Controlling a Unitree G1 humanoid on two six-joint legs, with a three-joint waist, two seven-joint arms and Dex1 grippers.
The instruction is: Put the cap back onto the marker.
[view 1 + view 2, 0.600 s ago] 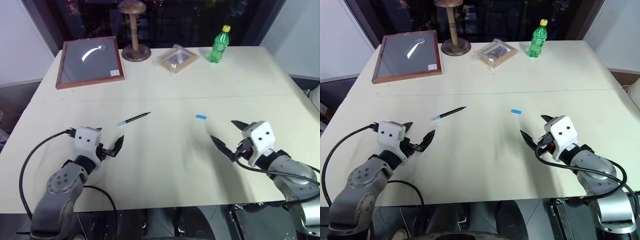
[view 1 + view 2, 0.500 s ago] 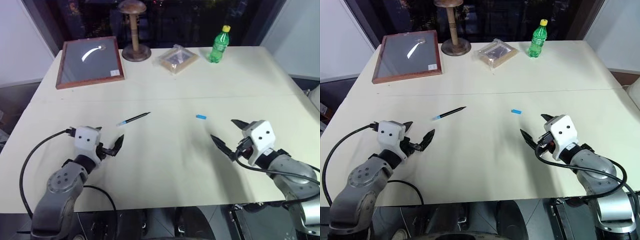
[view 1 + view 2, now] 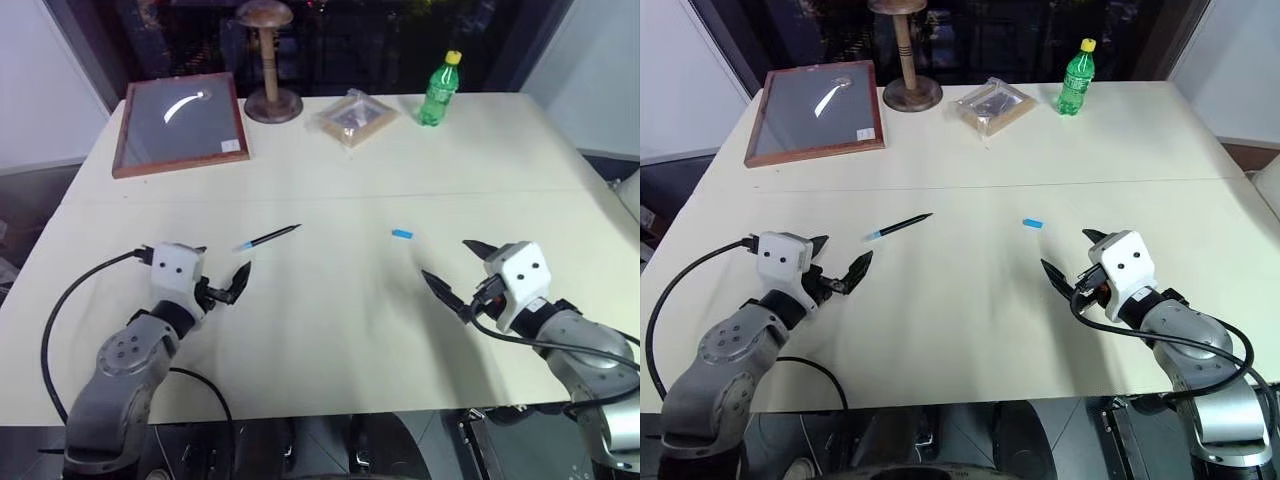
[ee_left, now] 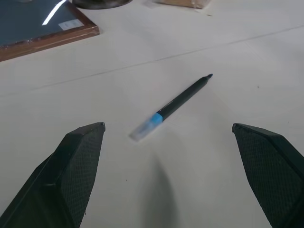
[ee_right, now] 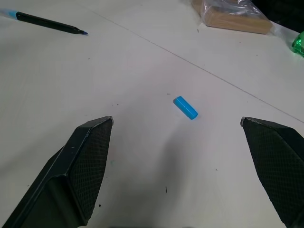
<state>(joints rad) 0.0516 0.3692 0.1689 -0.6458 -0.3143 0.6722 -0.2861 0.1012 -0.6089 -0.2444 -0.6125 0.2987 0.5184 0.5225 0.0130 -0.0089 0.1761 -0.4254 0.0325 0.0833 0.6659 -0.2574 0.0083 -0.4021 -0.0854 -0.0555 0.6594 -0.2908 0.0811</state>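
Observation:
My left gripper grabs the marker by the black body close to its blue band [image 3: 262, 239] next, since the marker's inked tip [image 3: 298, 226] lies bare.
The marker [image 3: 268, 238] is a slim black stick with a pale blue end, lying flat on the cream table [image 3: 330, 330] left of centre. The cap [image 3: 402, 234], a tiny bright blue cylinder, lies apart from it to the right. My left gripper [image 3: 222, 268] hovers open just short of the marker's pale end, and the left wrist view has the marker [image 4: 173, 105] between its spread fingers. My right gripper [image 3: 447, 259] is open and empty a little nearer than the cap. In the right wrist view the cap [image 5: 185, 107] lies ahead of that gripper.
At the table's far side stand a wood-framed picture [image 3: 180, 120], a wooden stand [image 3: 268, 60], a plastic-wrapped packet [image 3: 352, 117] and a green bottle [image 3: 438, 90]. A seam runs across the table beyond the marker. A black cable [image 3: 60, 320] loops from my left arm.
My left gripper has edged slightly forward toward the marker. The right arm, the marker and the cap have not moved.

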